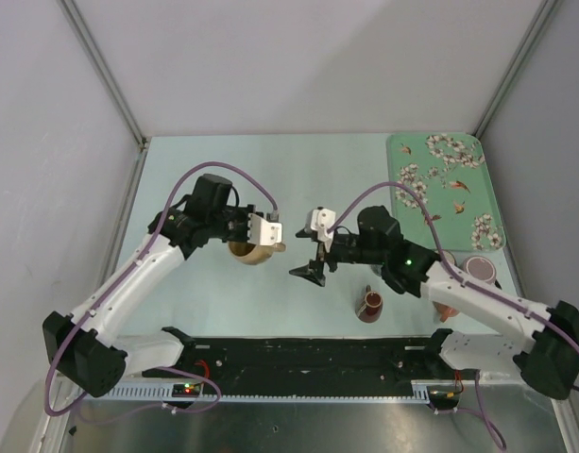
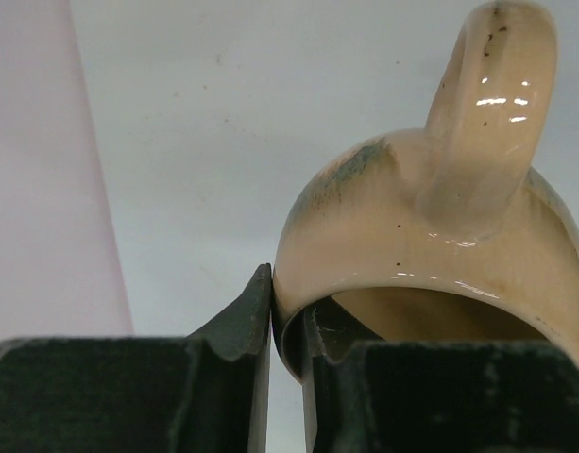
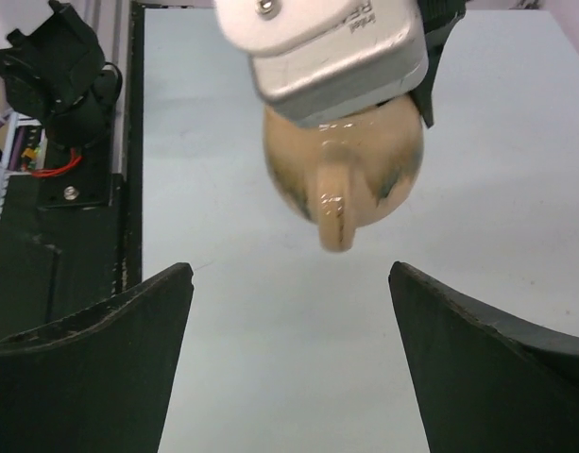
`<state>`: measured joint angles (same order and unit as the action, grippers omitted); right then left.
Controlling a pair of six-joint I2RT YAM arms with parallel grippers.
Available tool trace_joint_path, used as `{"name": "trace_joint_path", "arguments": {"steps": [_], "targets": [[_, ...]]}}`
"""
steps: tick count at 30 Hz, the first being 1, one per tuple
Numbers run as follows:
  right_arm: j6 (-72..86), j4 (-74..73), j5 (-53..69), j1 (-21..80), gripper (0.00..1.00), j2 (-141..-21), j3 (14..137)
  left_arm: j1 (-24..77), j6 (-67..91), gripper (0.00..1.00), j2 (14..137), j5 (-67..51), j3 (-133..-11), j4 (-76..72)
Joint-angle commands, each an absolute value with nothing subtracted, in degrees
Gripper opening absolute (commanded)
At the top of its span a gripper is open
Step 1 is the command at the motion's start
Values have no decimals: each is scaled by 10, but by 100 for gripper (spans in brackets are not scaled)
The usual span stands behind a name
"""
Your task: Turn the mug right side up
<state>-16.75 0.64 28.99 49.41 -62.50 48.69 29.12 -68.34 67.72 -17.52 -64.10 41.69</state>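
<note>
The left gripper holds the beige mug's rim. The right gripper should reach the mug and grab its handle (image 1: 278,247) (image 3: 334,209) to set the mug upright.
A beige glazed mug (image 1: 252,252) hangs off the table, held by its rim in my left gripper (image 1: 262,242). In the left wrist view one finger is outside the wall and one inside the mug (image 2: 431,236), with my left gripper (image 2: 287,321) shut on the rim and the handle (image 2: 492,104) pointing up and away. My right gripper (image 1: 313,270) is open and empty, just right of the mug. In the right wrist view the mug (image 3: 350,170) faces my right gripper (image 3: 289,269) handle first, a short way ahead of the fingertips.
A green floral tray (image 1: 445,189) lies at the back right. A small brown cup (image 1: 371,305) stands near the right arm. A round brown cup (image 1: 480,269) sits by the tray's near end. A black rail (image 1: 298,359) runs along the near edge.
</note>
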Motion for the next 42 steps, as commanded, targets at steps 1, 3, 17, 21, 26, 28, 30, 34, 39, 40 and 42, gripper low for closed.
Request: {"name": "trace_joint_path", "arguments": {"steps": [1, 3, 17, 21, 26, 28, 30, 34, 39, 40, 42], "targets": [[-208, 84, 302, 498, 88, -680, 537, 292, -665, 0, 662, -177, -666, 406], [-208, 82, 304, 497, 85, -704, 548, 294, -662, 0, 665, -179, -672, 406], [-155, 109, 371, 479, 67, -809, 601, 305, -656, 0, 680, -185, -694, 405], [-158, 100, 381, 478, 59, -821, 607, 305, -649, 0, 684, -188, -703, 405], [-149, 92, 362, 479, 42, -838, 619, 305, -653, 0, 688, -190, -707, 406], [-149, 77, 341, 481, 19, -844, 630, 305, -653, 0, 688, -190, -707, 405], [-145, 62, 319, 481, 5, -847, 641, 305, -651, 0, 688, -190, -707, 405], [-113, 48, 278, 464, 0, -842, 646, 305, -634, 19, 692, -172, -710, 405], [-80, 28, 235, 417, 0, -829, 641, 293, -591, 95, 707, -125, -725, 405], [-76, 27, 224, 407, 0, -825, 638, 290, -587, 97, 709, -120, -728, 405], [-69, 31, 206, 386, 0, -817, 627, 285, -579, 99, 711, -113, -735, 404]]}}
